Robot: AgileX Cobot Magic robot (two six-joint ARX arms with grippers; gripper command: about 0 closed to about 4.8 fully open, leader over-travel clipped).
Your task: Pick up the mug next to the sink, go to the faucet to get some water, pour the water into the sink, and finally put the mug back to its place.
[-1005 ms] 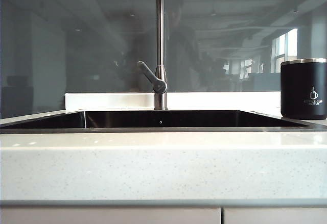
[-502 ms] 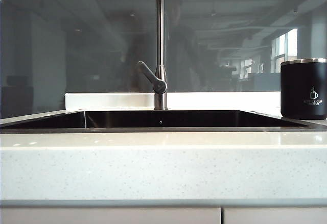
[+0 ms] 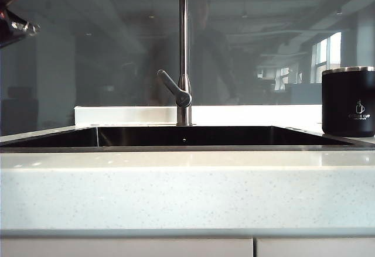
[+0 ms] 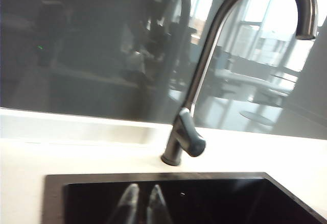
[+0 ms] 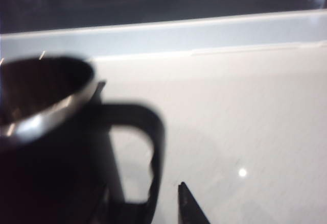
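I need to carry the black mug to the faucet for water, so I should next grab the mug with my right gripper by its handle (image 5: 156,152).
The black mug (image 3: 348,102) with a silver rim stands on the counter to the right of the sink (image 3: 187,148). The steel faucet (image 3: 184,46) rises behind the sink's middle. In the left wrist view my left gripper (image 4: 143,199) hovers over the sink's dark basin (image 4: 153,175) in front of the faucet (image 4: 204,66). Its fingertips (image 4: 132,198) are a narrow gap apart with nothing between them. In the right wrist view my right gripper (image 5: 145,203) is open right at the mug (image 5: 46,147). One fingertip (image 5: 189,206) shows just beside the handle (image 5: 153,147), not touching it. The other fingertip is lost in the mug's dark body.
A dark part of my left arm (image 3: 14,20) shows in the exterior view's top left corner. The pale speckled counter (image 3: 187,192) frames the sink, and a dark glass backsplash (image 3: 88,52) runs behind it. The faucet's lever (image 3: 173,87) angles to the left.
A dark part of my left arm has come into the top left corner of the exterior view. The mug and the faucet have not moved.
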